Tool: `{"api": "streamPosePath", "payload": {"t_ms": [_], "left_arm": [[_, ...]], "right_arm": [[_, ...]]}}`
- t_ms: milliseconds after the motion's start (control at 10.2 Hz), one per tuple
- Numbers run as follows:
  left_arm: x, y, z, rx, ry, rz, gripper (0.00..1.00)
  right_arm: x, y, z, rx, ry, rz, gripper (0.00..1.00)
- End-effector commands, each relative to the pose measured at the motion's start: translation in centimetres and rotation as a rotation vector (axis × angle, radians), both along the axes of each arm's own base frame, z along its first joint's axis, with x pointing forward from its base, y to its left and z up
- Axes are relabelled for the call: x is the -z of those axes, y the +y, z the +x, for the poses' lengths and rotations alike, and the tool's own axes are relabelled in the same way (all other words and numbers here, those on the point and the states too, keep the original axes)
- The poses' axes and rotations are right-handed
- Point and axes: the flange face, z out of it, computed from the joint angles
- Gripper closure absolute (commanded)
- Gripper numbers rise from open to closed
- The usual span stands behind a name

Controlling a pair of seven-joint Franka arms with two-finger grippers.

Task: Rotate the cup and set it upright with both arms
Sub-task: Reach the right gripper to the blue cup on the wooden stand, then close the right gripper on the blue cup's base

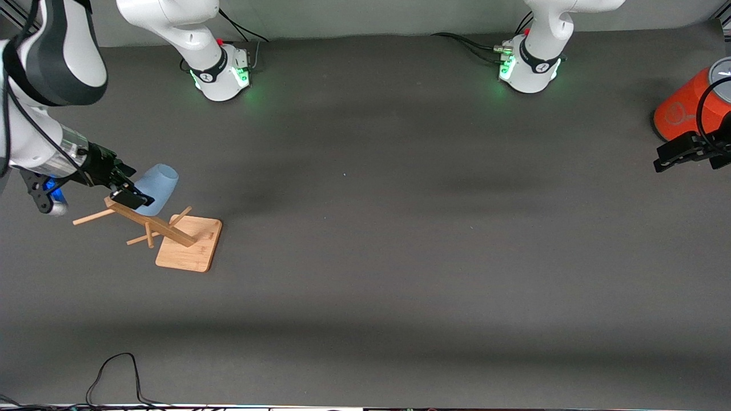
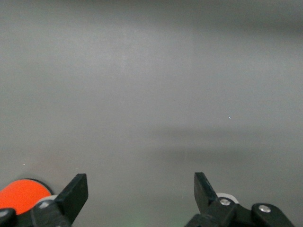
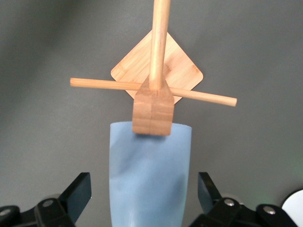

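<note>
My right gripper grips the cup by its side (image 3: pixel 147 201) next, so the cup's open rim (image 3: pixel 182 126) stays free while turning upright.
The pale-blue cup (image 1: pixel 158 187) is tilted at the top of the wooden rack (image 1: pixel 191 245), near the right arm's end of the table; I cannot tell if it hangs on a peg. In the right wrist view the cup (image 3: pixel 149 175) lies between the fingers, with a gap on each side. My right gripper (image 1: pixel 130 193) is open around the cup's lower part, also seen in its own view (image 3: pixel 144 182). The rack's post top (image 3: pixel 151 111) crosses the cup's wide rim. My left gripper (image 1: pixel 679 153) is open and empty, waiting high at the left arm's end (image 2: pixel 141 182).
A big orange cylinder with a grey top (image 1: pixel 688 105) stands right by the left gripper and shows in the left wrist view (image 2: pixel 22 193). The rack's thin pegs (image 1: pixel 91 217) stick out sideways. A black cable (image 1: pixel 117 371) loops at the table's near edge.
</note>
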Motion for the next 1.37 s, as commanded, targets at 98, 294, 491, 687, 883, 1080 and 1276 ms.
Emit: {"api": "streamPosePath", "payload": {"t_ms": [98,294,491,687,883,1080,1276], "left_arm": [[-0.6,-0.2,-0.3,0.008,0.001,0.004,0.0],[-0.6,-0.2,-0.3,0.008,0.003,0.004,0.0],[-0.5,-0.2,-0.3,0.008,0.001,0.004,0.0],[-0.5,-0.2,-0.3,0.008,0.001,0.004,0.0],[-0.6,-0.2,-0.2,0.008,-0.003,0.003,0.0],[-0.4,-0.1,-0.2,0.006,0.0,0.003,0.0],[-0.3,-0.1,-0.1,0.006,0.0,0.005,0.0]], "right_arm": [[1.8,0.1,-0.7,0.039,0.006,0.025,0.0],[2.1,-0.1,-0.8,0.033,0.014,0.026,0.08],[2.1,-0.1,-0.8,0.023,0.013,0.026,0.36],[1.8,-0.1,-0.7,0.022,0.01,0.025,0.36],[-0.5,0.2,-0.4,0.007,-0.015,0.025,0.36],[-2.9,1.8,-0.4,-0.03,-0.02,0.025,0.36],[-4.9,5.0,-0.8,-0.069,-0.012,0.024,0.36]]}}
